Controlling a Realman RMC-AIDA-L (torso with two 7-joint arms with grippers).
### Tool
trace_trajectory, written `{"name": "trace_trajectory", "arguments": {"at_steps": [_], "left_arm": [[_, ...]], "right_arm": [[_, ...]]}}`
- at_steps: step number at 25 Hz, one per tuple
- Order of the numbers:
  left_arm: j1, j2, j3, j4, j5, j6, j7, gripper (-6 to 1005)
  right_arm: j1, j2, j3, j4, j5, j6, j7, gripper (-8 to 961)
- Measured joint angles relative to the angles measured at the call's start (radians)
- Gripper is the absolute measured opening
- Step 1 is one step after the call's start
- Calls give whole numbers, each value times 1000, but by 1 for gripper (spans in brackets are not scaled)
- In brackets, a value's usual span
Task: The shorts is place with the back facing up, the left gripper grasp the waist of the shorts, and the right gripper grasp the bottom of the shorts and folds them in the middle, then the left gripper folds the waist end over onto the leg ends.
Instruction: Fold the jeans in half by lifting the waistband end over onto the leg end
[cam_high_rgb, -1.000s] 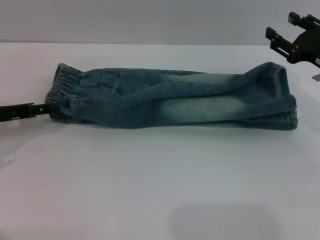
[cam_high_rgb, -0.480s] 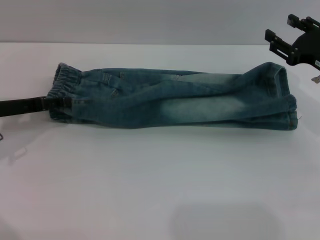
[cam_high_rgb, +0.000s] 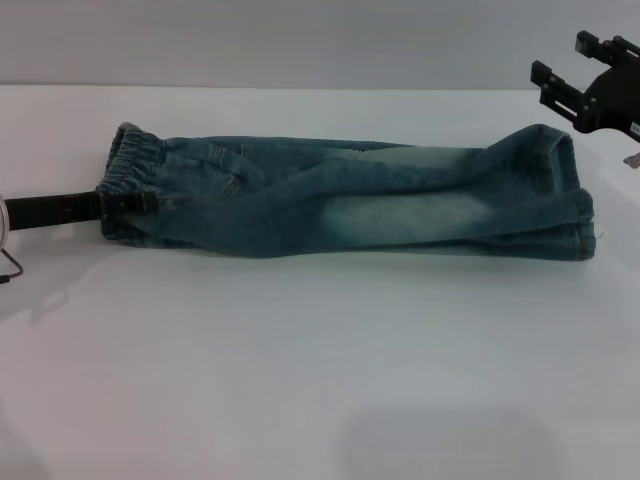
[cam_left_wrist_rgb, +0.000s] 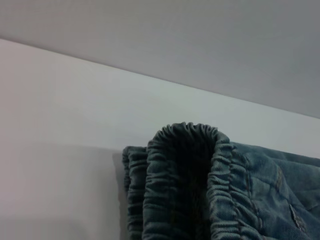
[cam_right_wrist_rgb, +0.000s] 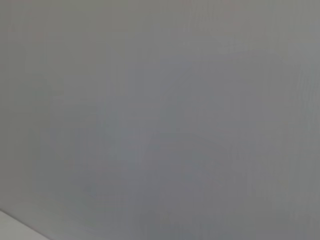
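Observation:
The fingers of my left gripper are level with the ruffled waist (cam_high_rgb: 130, 160) of the jeans. My left gripper should close on the jeans.
The faded blue jeans lie folded lengthwise in a long strip across the white table (cam_high_rgb: 300, 360). Their ruffled waist (cam_high_rgb: 130, 160) is at the left and the leg ends (cam_high_rgb: 572, 195) are at the right. My left gripper (cam_high_rgb: 128, 202) comes in low from the left and lies across the waist, touching the band. The left wrist view shows the gathered waist (cam_left_wrist_rgb: 185, 170) close up. My right gripper (cam_high_rgb: 567, 62) hangs open above and just behind the leg ends, holding nothing.
A grey wall (cam_high_rgb: 300, 40) stands behind the table's far edge. Bare white tabletop runs in front of the jeans. The right wrist view shows grey wall and a small corner of the table.
My left gripper has slid to the right, from just beside the waist to lying across the band. The right gripper and the jeans have barely moved.

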Motion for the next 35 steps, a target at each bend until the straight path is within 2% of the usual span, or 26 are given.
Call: {"name": "trace_trajectory", "arguments": {"at_steps": [7,11,15,24,26,35], "left_arm": [[5,0,-7,0,0,0,-9,811],[13,-6,-1,9,0,-6,2,654],[14,-12,-4,11,0,-13,27,420],[18,-27,-11,20,-7,-41,55,319],[21,-37,-11,42,-8,-42,55,296],[24,-43,-11,55,-9,-41,56,174]], "right_arm": [[-4,0,2,1,0,-1,-1,641],[-5,1,1,3,0,-2,-1,641],[-5,2,0,3,0,-4,-1,641],[-11,2,0,15,0,-4,-1,641],[-11,2,1,20,0,-4,-1,641],[-7,2,2,21,0,-5,-1,642]]}}
